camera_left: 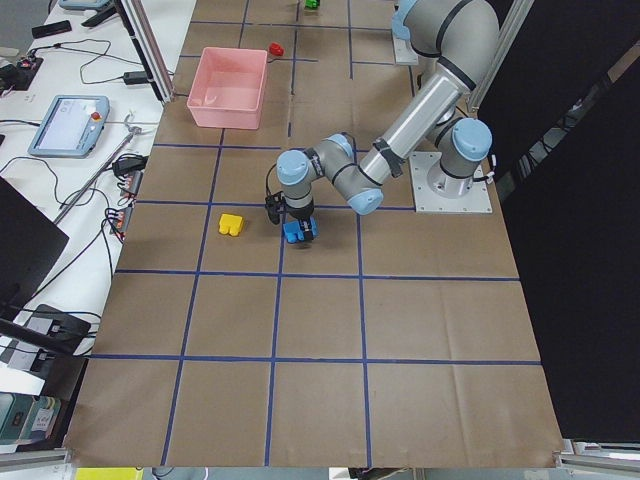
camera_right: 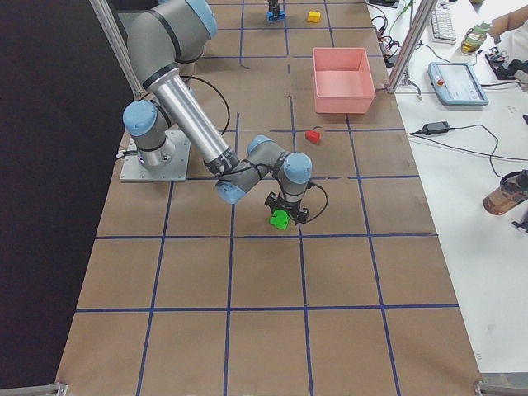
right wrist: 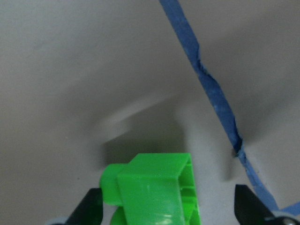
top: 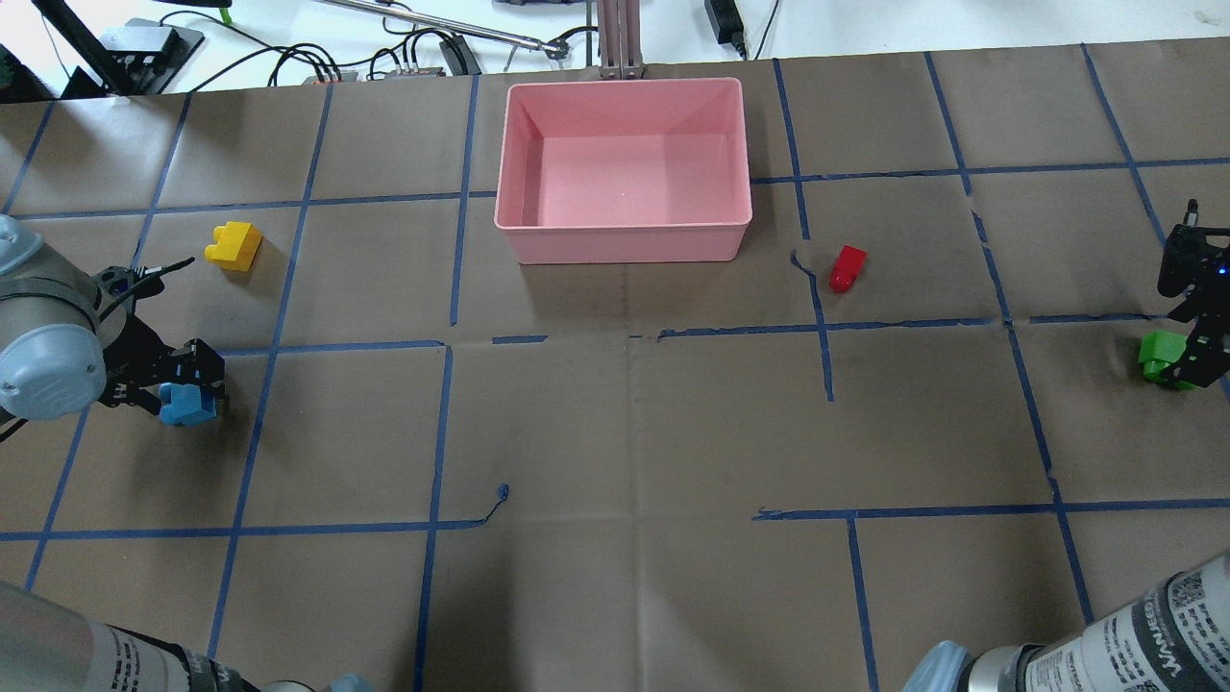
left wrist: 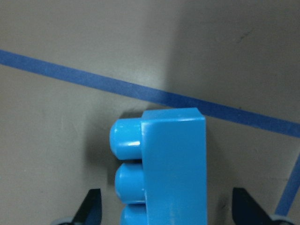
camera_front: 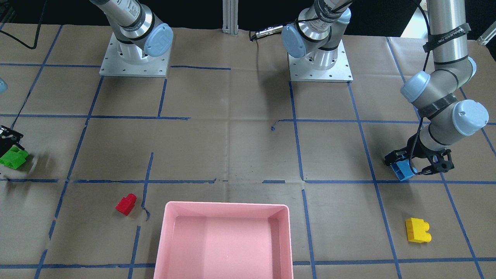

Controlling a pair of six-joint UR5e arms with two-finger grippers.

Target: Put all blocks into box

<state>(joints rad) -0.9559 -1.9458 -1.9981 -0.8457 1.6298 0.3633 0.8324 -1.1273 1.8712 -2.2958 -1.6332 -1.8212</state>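
Observation:
The robot's right gripper needs to grab the green block by its solid sides next, so that the block can go into the pink box (camera_front: pixel 223 239).
My left gripper (top: pixel 183 380) is open, low over the table, its fingers either side of the blue three-stud block (top: pixel 187 404), with a gap showing in the left wrist view (left wrist: pixel 161 168). My right gripper (top: pixel 1196 332) is open around the green block (top: pixel 1163 358), which fills the bottom of the right wrist view (right wrist: pixel 150 187). The red block (top: pixel 848 267) lies on its side right of the pink box (top: pixel 620 235). The yellow block (top: pixel 233 245) lies left of the box, beyond the left gripper. The box holds nothing.
Brown paper with a blue tape grid covers the table (top: pixel 625 432). The two arm bases (camera_front: pixel 133 54) (camera_front: pixel 319 58) stand at the robot's edge. Cables and a metal post (top: pixel 620 38) lie behind the box.

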